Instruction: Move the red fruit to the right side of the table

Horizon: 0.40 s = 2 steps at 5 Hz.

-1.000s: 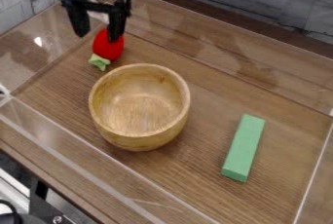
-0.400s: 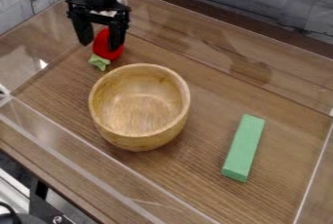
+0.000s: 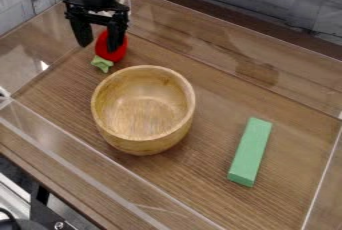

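Observation:
My gripper grabs the red fruit by its red body (image 3: 112, 44) next, to move it to the table's right side.
The red fruit (image 3: 110, 46) lies on the table (image 3: 214, 74) at the back left, just behind the wooden bowl, with its green leafy end (image 3: 100, 64) pointing toward the front. My gripper (image 3: 99, 29) hangs directly over it, fingers pointing down and open, one black finger on each side of the fruit's upper part. The jaws straddle the fruit without visibly squeezing it, and the fruit still rests on the wood.
A wooden bowl (image 3: 143, 107) stands at the centre left. A green rectangular block (image 3: 250, 151) lies at the front right. Low clear acrylic walls (image 3: 27, 44) border the tabletop on all sides.
The gripper has shifted slightly left and lowered around the fruit, staying open. The fruit, bowl and block have not moved.

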Available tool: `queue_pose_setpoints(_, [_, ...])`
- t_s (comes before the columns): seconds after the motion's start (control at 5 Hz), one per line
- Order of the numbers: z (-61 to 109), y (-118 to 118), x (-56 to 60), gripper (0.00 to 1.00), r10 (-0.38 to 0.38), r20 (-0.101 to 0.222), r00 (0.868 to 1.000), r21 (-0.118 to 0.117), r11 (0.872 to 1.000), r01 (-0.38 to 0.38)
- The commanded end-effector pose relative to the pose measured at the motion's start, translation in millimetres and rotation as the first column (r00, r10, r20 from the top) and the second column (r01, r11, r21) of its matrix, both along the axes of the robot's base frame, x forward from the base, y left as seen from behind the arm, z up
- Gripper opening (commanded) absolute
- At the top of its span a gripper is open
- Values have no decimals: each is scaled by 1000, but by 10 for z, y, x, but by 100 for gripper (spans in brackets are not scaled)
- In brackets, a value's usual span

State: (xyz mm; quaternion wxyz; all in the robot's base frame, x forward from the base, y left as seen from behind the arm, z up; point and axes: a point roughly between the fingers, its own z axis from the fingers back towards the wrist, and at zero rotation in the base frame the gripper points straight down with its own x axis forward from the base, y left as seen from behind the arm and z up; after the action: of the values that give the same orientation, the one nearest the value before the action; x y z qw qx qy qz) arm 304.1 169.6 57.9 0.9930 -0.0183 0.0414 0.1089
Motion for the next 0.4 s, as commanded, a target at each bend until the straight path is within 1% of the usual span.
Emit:
queue_pose_setpoints(0.0, [200, -20, 156, 100, -69, 80, 994, 38, 997, 66])
queue_pose_setpoints(0.2, [200, -23, 160, 100, -72, 86, 994, 39, 997, 69])
